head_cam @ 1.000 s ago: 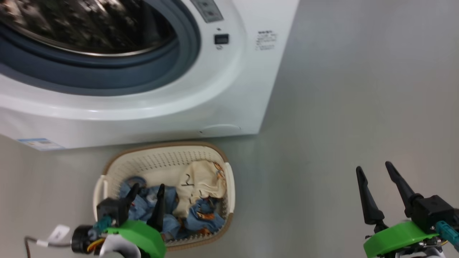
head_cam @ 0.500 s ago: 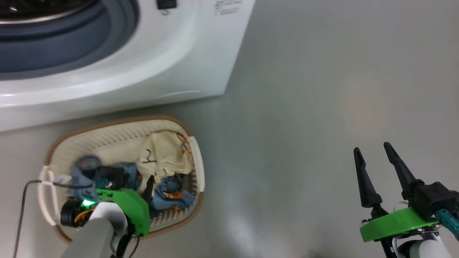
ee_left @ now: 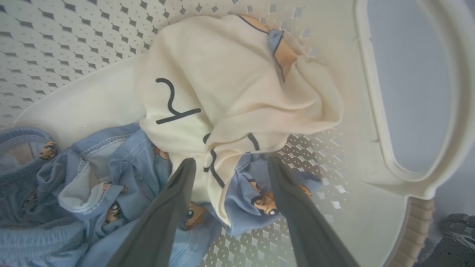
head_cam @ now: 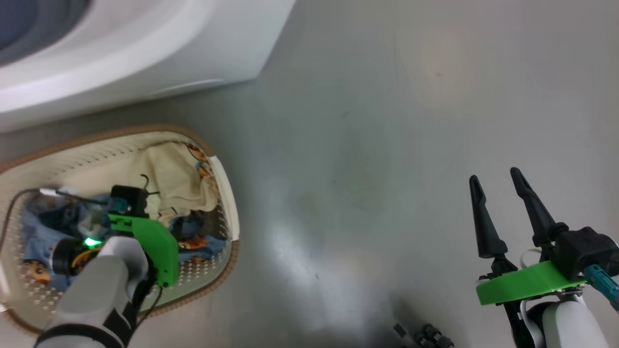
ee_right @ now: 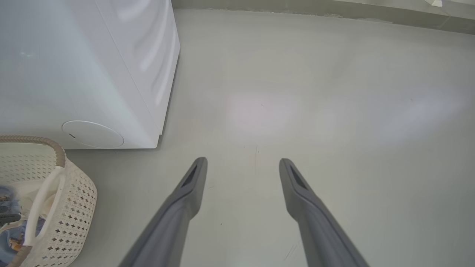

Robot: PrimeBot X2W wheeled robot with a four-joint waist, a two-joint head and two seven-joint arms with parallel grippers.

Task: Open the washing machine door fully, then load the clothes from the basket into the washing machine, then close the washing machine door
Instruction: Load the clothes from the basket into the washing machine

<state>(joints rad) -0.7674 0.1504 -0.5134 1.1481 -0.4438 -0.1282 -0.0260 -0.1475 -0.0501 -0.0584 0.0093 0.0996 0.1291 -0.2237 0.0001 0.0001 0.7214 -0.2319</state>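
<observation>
I need to pinch the cream cloth (ee_left: 230, 74) with my left gripper next by its bunched fold (ee_left: 220, 168), to load it. The fold stands up in a narrow line while the rest of the cloth spreads wide.
The cream basket (head_cam: 145, 133) stands on the floor in front of the white washing machine (head_cam: 145, 48), whose grey-blue gasket (head_cam: 19, 24) peeks in at the top left. Inside lie the clothes: a cream cloth (ee_left: 230, 74) with a black mark and light blue printed garments (ee_left: 111, 167). My left gripper (ee_left: 231, 160) reaches down into the basket, open, its fingers straddling a fold of the cream cloth and a blue garment. My right gripper (head_cam: 494, 175) hangs open over bare floor to the right, nothing between its fingers (ee_right: 193, 181). The door is out of view.
Grey floor spreads wide to the right of the machine and basket (ee_right: 70, 207). A round cover (ee_right: 92, 134) sits low on the machine's front. The basket's white handle (ee_left: 374, 92) is just right of my left fingers. A wall base (ee_right: 334, 11) runs far off.
The head camera has tilted down, shifting the machine up and left. My left gripper has sunk deeper into the basket onto the clothes. The right gripper has also moved lower.
</observation>
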